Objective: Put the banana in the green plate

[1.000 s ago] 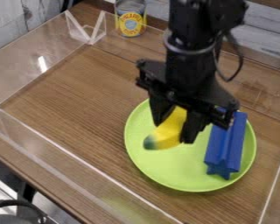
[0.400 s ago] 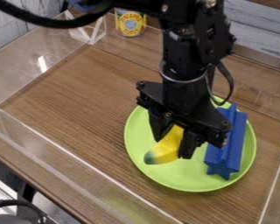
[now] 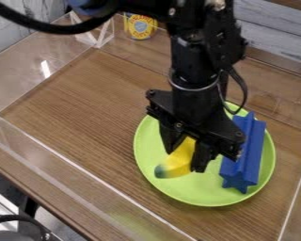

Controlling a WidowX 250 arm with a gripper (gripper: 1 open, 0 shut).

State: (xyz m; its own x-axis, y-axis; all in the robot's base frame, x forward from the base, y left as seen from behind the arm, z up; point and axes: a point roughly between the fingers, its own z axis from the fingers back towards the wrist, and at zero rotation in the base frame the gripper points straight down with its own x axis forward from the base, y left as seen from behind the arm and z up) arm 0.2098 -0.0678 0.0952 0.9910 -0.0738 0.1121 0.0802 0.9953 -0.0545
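Observation:
I need to open my gripper: the banana (image 3: 179,160) hangs with its greenish lower end over the green plate, inside the plate's rim, so the banana would lie in place.
The yellow banana (image 3: 179,160) with a greenish tip is pinched between the black fingers of my gripper (image 3: 194,149), which points straight down and is shut on it. The banana's lower end hangs just over, or touches, the left part of the lime-green plate (image 3: 179,184); I cannot tell which. The arm's black body hides the banana's top and the plate's far middle.
A blue ridged block (image 3: 246,153) lies on the plate's right side, close to my fingers. A clear plastic wall (image 3: 27,141) borders the wooden table on the left and front. A yellow can (image 3: 140,26) stands at the back.
The arm has sunk slightly and the banana with it, so its lower end is now nearer the plate's surface. The blue block has not moved.

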